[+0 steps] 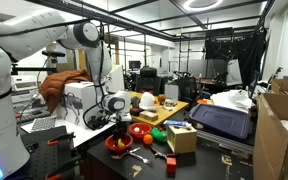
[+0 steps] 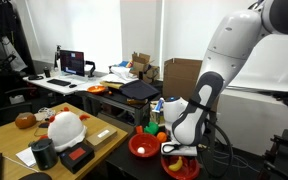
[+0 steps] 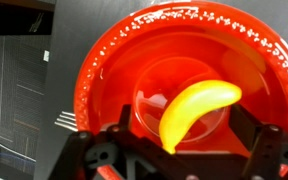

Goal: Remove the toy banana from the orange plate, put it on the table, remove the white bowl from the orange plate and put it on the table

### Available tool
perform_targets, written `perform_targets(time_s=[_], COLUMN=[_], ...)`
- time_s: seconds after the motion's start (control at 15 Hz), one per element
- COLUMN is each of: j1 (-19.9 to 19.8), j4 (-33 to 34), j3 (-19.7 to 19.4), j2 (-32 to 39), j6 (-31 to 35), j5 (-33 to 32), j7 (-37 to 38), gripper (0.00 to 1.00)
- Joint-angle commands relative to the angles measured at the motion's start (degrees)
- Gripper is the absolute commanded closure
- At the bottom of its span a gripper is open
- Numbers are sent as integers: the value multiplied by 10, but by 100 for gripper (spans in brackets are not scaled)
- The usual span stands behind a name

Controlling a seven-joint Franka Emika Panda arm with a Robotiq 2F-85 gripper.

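Note:
My gripper should close on the banana's near end. Closing now would hold it. One finger is on each side of the banana (image 3: 199, 112), and the banana's lower part is in the gap.
In the wrist view the toy banana (image 3: 199, 112), bright yellow and curved, lies in the middle of the red plate (image 3: 114, 60). Under it is a round glossy shape (image 3: 159, 88); I cannot tell whether this is the white bowl. My gripper (image 3: 184, 135) hangs straight above, open, with one black finger (image 3: 124, 122) left of the banana and the other right of it, neither touching. In both exterior views the gripper (image 1: 117, 115) (image 2: 180, 147) hovers low over the plate (image 1: 119, 148) (image 2: 182, 168) near the dark table's edge (image 1: 84, 135).
A second red dish (image 1: 139, 130) (image 2: 142, 146) and an orange ball (image 1: 157, 135) sit close behind the plate. A small cardboard box (image 1: 181, 138), a black case (image 1: 222, 120) and a wooden board with a white plush toy (image 2: 64, 128) stand around.

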Motion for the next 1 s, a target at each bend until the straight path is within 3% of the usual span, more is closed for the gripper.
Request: perform_targets(time_s=[0.0,0.53,0.93], j1=[-9,-11,-22], j4=[-14,-21,-65], j3=[11,12,16], j2=[-11,-21,-91], j6=[10,12,-17], j5=[11,15,0], j7=[7,0,-41], gripper=[32,95,94])
